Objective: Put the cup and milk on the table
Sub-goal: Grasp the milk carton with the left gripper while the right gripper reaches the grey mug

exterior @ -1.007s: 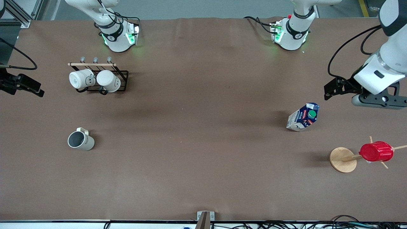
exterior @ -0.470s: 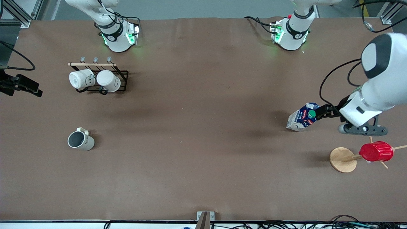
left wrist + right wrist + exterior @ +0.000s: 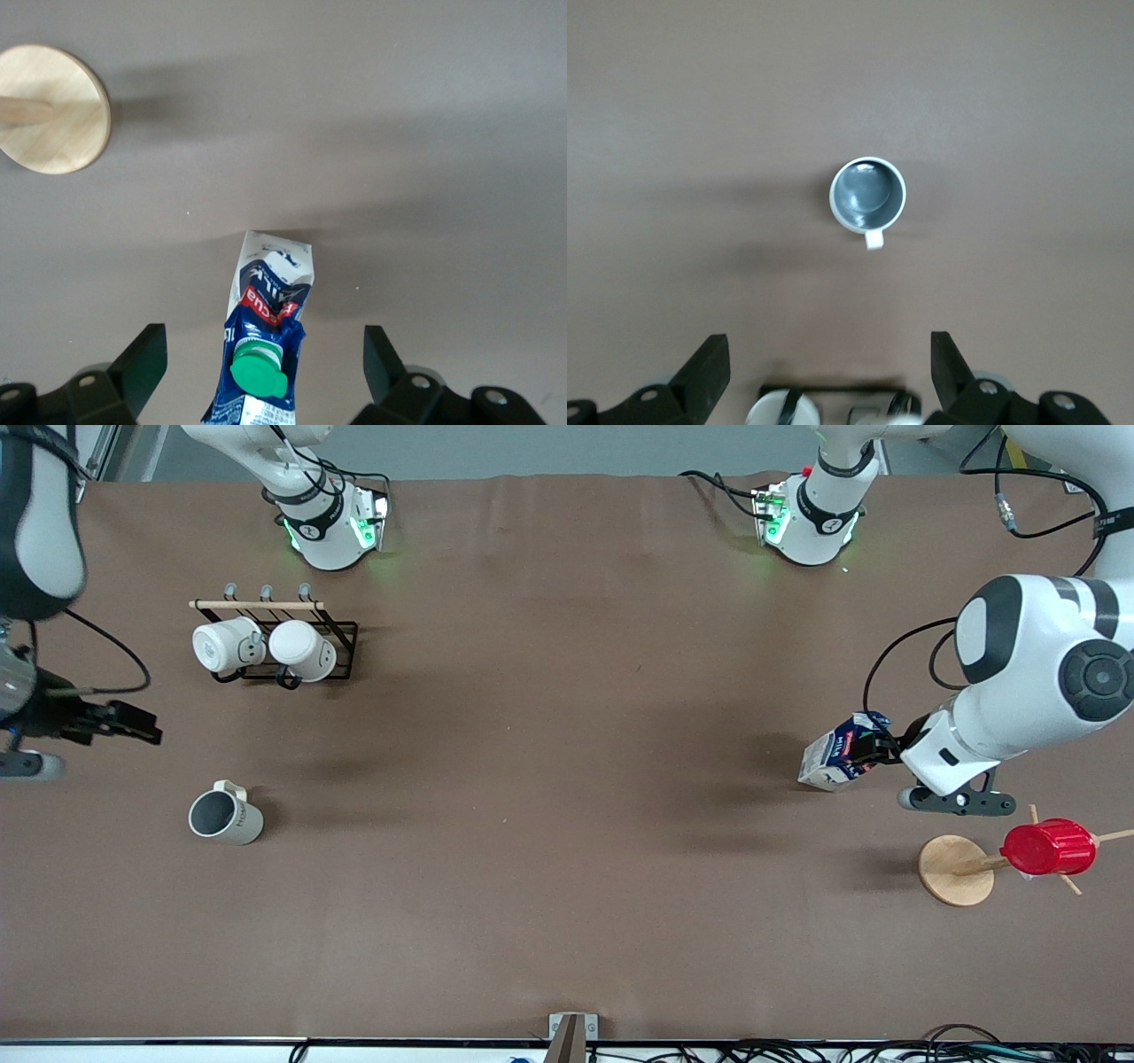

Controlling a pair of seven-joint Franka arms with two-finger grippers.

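Next, my right gripper takes hold of the white cup by its open rim to set the cup down on the tabletop.
The milk stands on the brown table toward the left arm's end. My left gripper is open at the carton's top. In the left wrist view the green cap and carton sit between the fingers with gaps on both sides. The cup stands upright on the table toward the right arm's end. My right gripper is open and empty in the air over the table beside the cup. The right wrist view shows the cup with its grey inside.
A black mug rack with two white mugs stands farther from the front camera than the cup; it also shows in the right wrist view. A wooden stand carrying a red ribbed cup stands nearer the front camera than the milk.
My left gripper has swung down from the table's end to the milk and now straddles its top. My right gripper has moved inward over the table, toward the cup.
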